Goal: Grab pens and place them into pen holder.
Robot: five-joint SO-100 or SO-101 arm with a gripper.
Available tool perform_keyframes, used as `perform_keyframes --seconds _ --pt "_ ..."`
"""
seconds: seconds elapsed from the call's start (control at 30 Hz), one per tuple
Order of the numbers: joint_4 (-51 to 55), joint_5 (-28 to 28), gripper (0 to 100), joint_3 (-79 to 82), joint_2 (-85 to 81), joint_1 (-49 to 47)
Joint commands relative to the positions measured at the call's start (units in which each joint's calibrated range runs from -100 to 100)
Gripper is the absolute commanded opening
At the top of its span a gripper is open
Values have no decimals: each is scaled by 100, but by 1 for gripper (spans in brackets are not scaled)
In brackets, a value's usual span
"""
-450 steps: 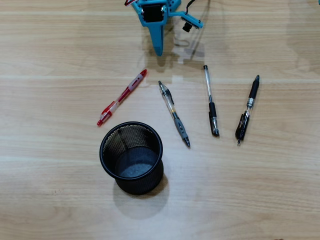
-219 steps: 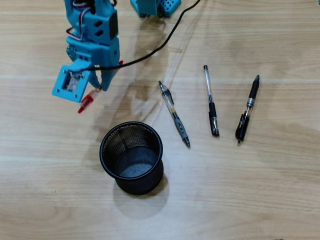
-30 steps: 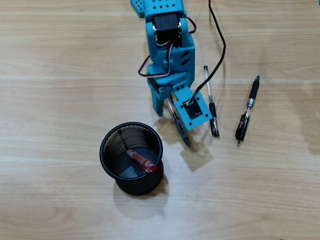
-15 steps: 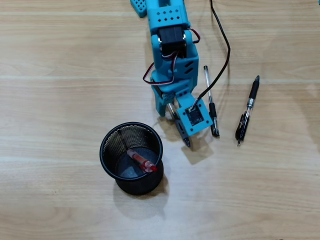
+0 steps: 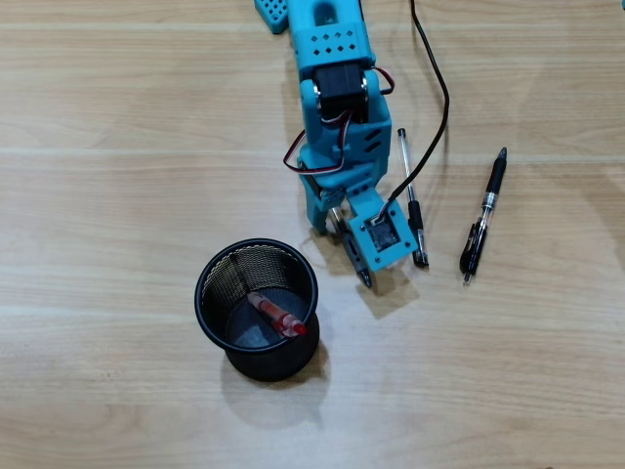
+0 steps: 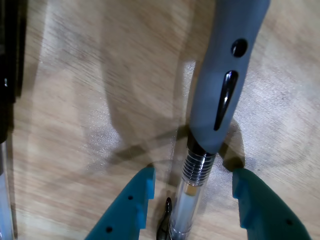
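Observation:
The grey-grip pen should go into the black mesh pen holder, so the robot's gripper next needs to grab the pen by its clear body (image 5: 338,216).
A clear pen with a grey grip (image 5: 411,200) lies on the wooden table beneath my blue gripper (image 5: 386,269). In the wrist view this pen (image 6: 220,85) runs between my two fingers, and the gripper (image 6: 195,174) is open around its clear barrel, with a gap on each side. A black pen (image 5: 483,220) lies further right and shows at the wrist view's left edge (image 6: 7,75). The black mesh pen holder (image 5: 207,293) stands lower left of the gripper, with a red pen (image 5: 278,315) inside it.
A black cable (image 5: 437,88) runs from the top edge down towards the wrist camera, crossing close to the grey-grip pen. The arm's body (image 5: 337,98) reaches in from the top centre. Bare wooden table (image 5: 117,195) lies to the left.

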Motion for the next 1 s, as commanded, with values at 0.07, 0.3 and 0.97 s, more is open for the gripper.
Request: perform_keyframes --seconds 0.07,0.3,0.97 --pt "41 -18 9 -126 15 -27" --pt "41 -18 2 -99 -35 19" --pt "32 17 2 595 -3126 763"
